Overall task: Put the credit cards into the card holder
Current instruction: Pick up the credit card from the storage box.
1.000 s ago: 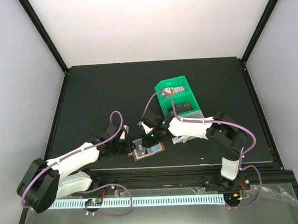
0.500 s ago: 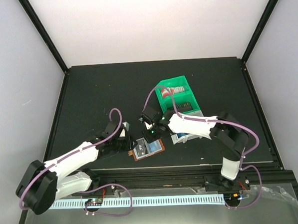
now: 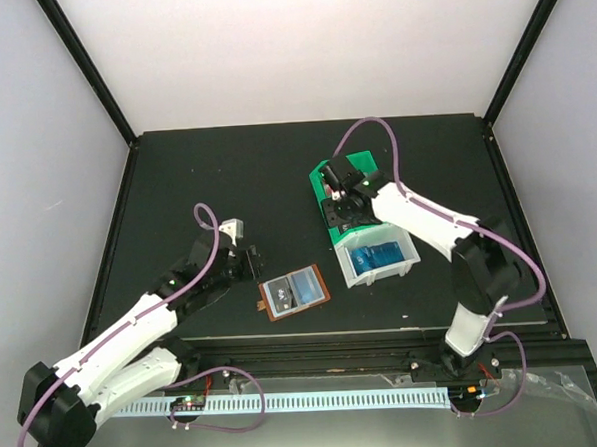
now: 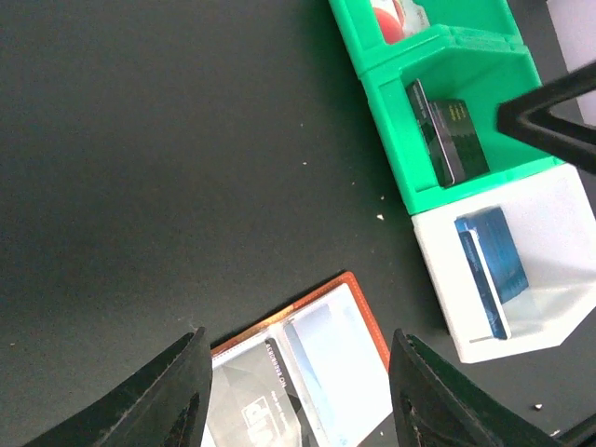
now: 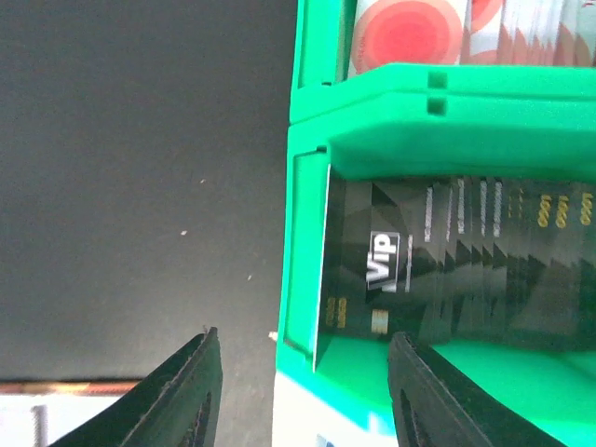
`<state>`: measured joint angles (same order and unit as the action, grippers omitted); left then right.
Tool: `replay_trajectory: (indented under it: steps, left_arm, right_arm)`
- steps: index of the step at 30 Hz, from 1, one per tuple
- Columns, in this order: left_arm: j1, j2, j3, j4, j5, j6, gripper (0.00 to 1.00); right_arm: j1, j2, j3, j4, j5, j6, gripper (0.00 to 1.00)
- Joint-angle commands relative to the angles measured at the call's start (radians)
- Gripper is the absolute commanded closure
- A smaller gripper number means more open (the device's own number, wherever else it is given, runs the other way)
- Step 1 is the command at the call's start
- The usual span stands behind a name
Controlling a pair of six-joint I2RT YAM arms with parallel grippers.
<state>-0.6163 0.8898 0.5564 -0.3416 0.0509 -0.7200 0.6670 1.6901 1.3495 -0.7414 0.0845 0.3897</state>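
The robot's right gripper will take the dark grey credit card by its long edge, so the card's opposite edge stays free for the left gripper.
The brown card holder (image 3: 295, 292) lies open and flat near the table's front edge. In the left wrist view the card holder (image 4: 358, 312) has a dark card (image 4: 250, 402) in its left sleeve and a pale blue card (image 4: 331, 365) in its right sleeve. My left gripper (image 3: 253, 263) is open and empty, just left of the holder, which shows between its fingers (image 4: 177, 396). My right gripper (image 3: 342, 205) is open and empty above the green tray (image 3: 321, 174). It hovers over a row of black cards (image 5: 419, 270). Red-and-white cards (image 5: 410, 28) fill the compartment beyond.
The divided tray has green compartments (image 4: 391, 158) and a white end compartment (image 3: 406, 263) holding a stack of blue cards (image 3: 375, 256), which also shows in the left wrist view (image 4: 494, 265). Black rails border the table.
My right gripper has lifted off the card holder and moved back to the green tray. My left gripper has drawn back to the left. The holder now lies uncovered.
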Motion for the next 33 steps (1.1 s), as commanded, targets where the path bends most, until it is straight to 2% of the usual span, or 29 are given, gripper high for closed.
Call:
replay_trajectory:
  steps: [1, 6, 13, 20, 25, 33]
  left_arm:
    - [0.008, -0.024, 0.021, -0.025, -0.033, 0.026, 0.46]
    - [0.015, -0.019, 0.005, -0.044, 0.014, 0.027, 0.46]
    - [0.02, -0.019, -0.007, -0.048, 0.039, 0.035, 0.46]
    - [0.025, -0.018, -0.003, -0.062, 0.047, 0.045, 0.46]
    - [0.028, -0.017, -0.001, -0.072, 0.053, 0.048, 0.46]
    - [0.029, -0.043, 0.004, -0.062, 0.054, 0.052, 0.44]
  right_arm:
    - [-0.007, 0.143, 0.098, -0.07, 0.054, -0.035, 0.49]
    - [-0.01, 0.234, 0.16, -0.073, 0.074, -0.01, 0.55]
    - [-0.01, 0.328, 0.221, -0.096, 0.114, 0.009, 0.73]
    - [-0.01, 0.32, 0.226, -0.083, 0.095, 0.022, 0.94]
    - [-0.01, 0.265, 0.204, -0.069, 0.089, 0.037, 0.99]
    - [-0.009, 0.12, 0.154, -0.059, 0.067, 0.044, 0.99]
